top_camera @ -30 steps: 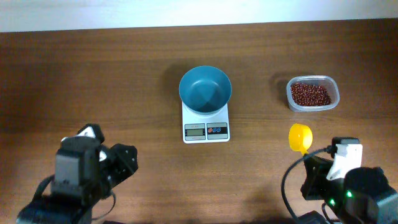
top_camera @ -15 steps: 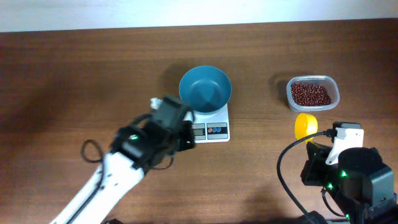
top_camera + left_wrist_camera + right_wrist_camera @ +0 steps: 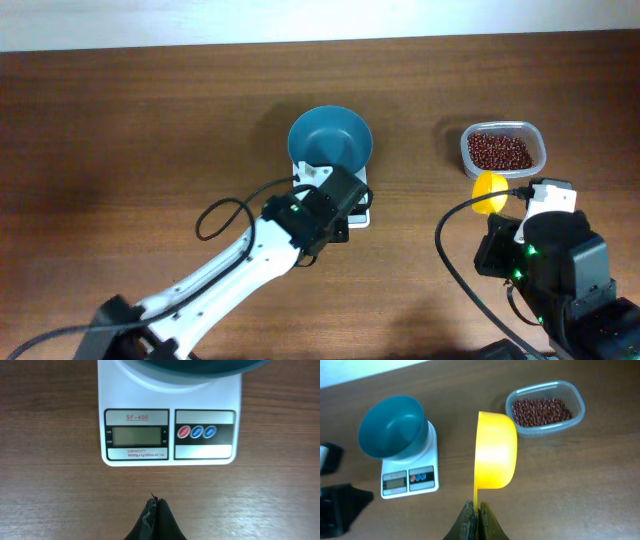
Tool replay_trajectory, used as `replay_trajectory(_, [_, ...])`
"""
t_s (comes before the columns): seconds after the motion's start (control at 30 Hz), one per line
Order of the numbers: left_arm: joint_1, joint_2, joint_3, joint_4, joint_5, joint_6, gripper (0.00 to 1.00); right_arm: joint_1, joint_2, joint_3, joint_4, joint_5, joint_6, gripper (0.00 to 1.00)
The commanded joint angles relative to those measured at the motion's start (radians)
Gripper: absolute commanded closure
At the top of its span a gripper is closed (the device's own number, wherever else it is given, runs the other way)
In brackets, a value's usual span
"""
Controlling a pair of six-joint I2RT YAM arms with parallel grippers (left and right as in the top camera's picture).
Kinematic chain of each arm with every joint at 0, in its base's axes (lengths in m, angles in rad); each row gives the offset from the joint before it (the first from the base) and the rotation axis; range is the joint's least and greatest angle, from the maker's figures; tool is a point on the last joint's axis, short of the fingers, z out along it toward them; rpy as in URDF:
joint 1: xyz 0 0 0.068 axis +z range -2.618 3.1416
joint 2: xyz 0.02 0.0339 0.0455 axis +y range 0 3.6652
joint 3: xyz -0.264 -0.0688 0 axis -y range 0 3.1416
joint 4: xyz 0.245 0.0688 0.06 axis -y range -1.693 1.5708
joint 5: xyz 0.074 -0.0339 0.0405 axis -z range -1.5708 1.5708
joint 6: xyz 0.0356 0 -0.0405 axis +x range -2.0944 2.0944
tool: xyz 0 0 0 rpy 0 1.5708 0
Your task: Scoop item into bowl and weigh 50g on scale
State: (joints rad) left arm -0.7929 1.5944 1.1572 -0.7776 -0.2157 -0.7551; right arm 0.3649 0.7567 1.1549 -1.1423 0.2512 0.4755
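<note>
My left gripper's closed fingers are short of the scale's front edge and buttons, so it would lift away empty now and leave the scale untouched.
The teal-blue bowl stands on the white scale; its grey display is blank. My left gripper is shut and empty, just in front of the scale's front edge. The red-brown beans lie in a clear plastic tub at the right. My right gripper is shut on the handle of a yellow scoop, held on its side above the table, just in front of the tub. The scoop looks empty.
The brown wooden table ends at a pale wall along the far edge. A black cable loops beside my left arm, and another runs by my right arm.
My left arm has reached from the near left corner across to the scale's front. My right gripper has carried the yellow scoop up toward the bean tub.
</note>
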Motion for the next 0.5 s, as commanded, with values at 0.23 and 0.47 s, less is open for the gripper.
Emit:
replay_trajectory(0.23, [-0.004,0.174,-0.004,0.113,-0.033,0.012,1.0,-0.007,0.016,0.019,0.065,0.023,0.012,0.96])
replay_trajectory(0.47, [-0.004,0.196,-0.009,0.21,-0.036,0.012,1.0,-0.007,0.058,0.02,0.092,0.023,0.013,0.96])
